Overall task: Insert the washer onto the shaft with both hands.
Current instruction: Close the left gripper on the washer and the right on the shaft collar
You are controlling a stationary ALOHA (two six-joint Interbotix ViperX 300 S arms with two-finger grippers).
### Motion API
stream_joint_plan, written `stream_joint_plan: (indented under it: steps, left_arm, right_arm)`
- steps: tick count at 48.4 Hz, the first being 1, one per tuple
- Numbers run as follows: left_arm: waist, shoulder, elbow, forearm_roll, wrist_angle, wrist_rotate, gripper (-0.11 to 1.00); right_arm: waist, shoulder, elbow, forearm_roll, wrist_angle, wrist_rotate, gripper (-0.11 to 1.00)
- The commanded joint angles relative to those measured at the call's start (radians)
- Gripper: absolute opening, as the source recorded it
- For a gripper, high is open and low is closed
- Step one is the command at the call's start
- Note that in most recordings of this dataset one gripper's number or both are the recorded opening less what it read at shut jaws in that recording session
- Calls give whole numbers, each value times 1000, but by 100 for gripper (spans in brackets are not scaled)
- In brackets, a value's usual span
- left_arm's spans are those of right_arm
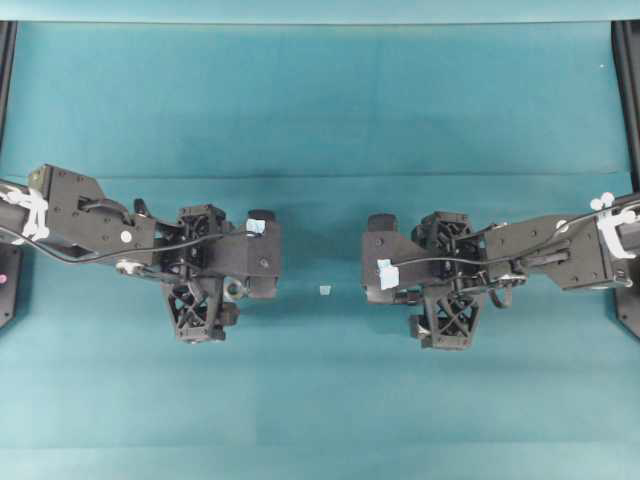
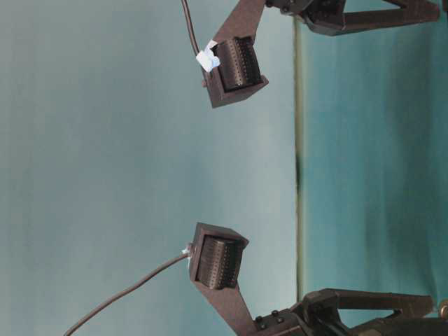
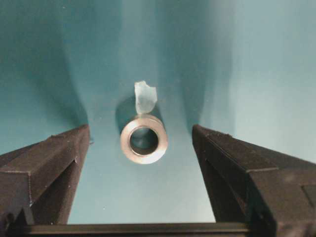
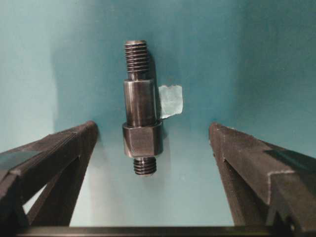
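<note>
The robot's right gripper should grab the shaft next by its hexagonal collar (image 4: 142,140), which leaves the shaft's threaded end (image 4: 136,56) free to receive the washer.
In the left wrist view the washer (image 3: 144,139), a thick silvery ring, lies flat on the teal cloth. My left gripper (image 3: 140,131) hangs over it, open, a black finger on either side and neither touching it. In the right wrist view the shaft (image 4: 140,113), a dark rod with threaded ends and a thicker collar, lies on the cloth. My right gripper (image 4: 153,127) is open around its near end, with the shaft left of centre and untouched. From overhead the left gripper (image 1: 262,253) and right gripper (image 1: 385,258) face each other, the washer showing beside the left one.
A pale tape scrap (image 3: 145,96) sits just beyond the washer, and another scrap (image 4: 171,101) lies beside the shaft. A third small scrap (image 1: 325,290) lies on the teal cloth (image 1: 320,120) between the two grippers. Black frame posts stand at the table's far corners.
</note>
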Motion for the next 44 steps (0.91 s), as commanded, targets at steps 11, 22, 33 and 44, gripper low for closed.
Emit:
stream_joint_plan:
  steps: [11,22,33,44]
  left_arm:
    - [-6,-8,-9,2,-6,2,86]
    - [-8,-11,-6,2,-8,5,60]
    - [-8,-12,-5,2,-6,6,35]
    - [-8,-14,-5,2,-6,6,35]
  right_arm:
    - [3,-5,-3,-2,2,-2,59]
    - [3,-2,-9,-2,3,-2,26]
    - [-2,0,-5,-2,20,0,1]
    - [-14,-2,-5,-2,23,-5,0]
